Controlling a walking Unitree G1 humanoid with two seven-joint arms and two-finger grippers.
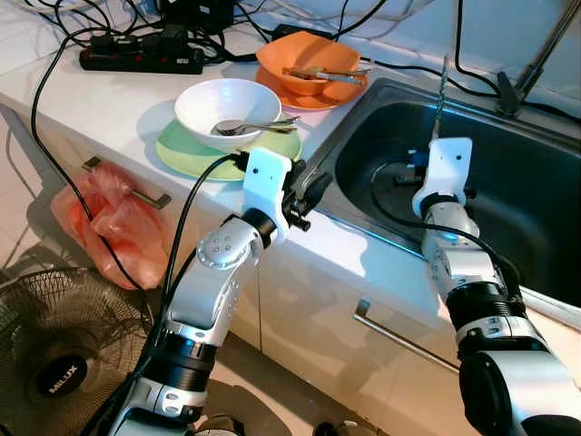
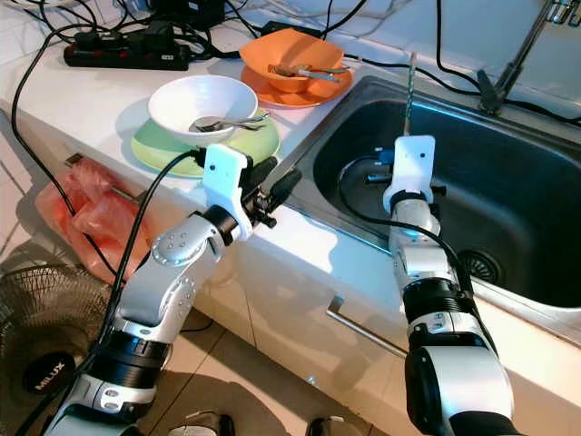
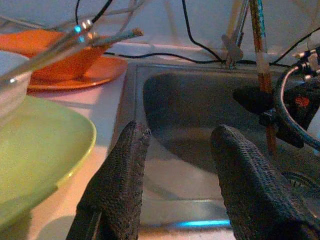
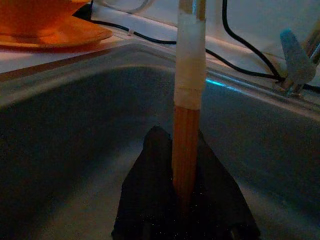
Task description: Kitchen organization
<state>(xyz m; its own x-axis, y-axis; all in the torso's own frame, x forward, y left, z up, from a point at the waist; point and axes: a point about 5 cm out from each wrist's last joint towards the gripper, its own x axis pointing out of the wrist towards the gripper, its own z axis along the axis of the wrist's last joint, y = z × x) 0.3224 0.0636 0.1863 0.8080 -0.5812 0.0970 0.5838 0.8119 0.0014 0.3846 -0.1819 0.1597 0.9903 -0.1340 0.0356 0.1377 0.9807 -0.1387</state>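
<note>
My left gripper grabs the spoon's handle end sticking out past the white bowl's rim [image 1: 283, 129] next, since the head of the metal spoon lies down inside the white bowl.
A white bowl [image 1: 227, 104] holding a metal spoon [image 1: 259, 125] sits on a green plate [image 1: 177, 150] on the counter. Behind it an orange bowl [image 1: 309, 56] with utensils inside rests on an orange plate [image 1: 318, 98]. My left gripper [image 1: 309, 193] is open at the counter edge, between the green plate and the sink [image 1: 545, 209]; its fingers [image 3: 125, 170] are empty. Down inside the sink, my right gripper [image 4: 175, 155] is shut on a pair of wooden chopsticks [image 4: 187, 100], which stand upright [image 1: 441, 91].
A black power strip [image 1: 141, 59] with tangled cables lies at the back of the counter. The faucet [image 1: 526, 68] rises behind the sink. Below the counter hang a red plastic bag [image 1: 104, 222] and a drawer handle [image 1: 399, 341]; a floor fan [image 1: 64, 354] stands at lower left.
</note>
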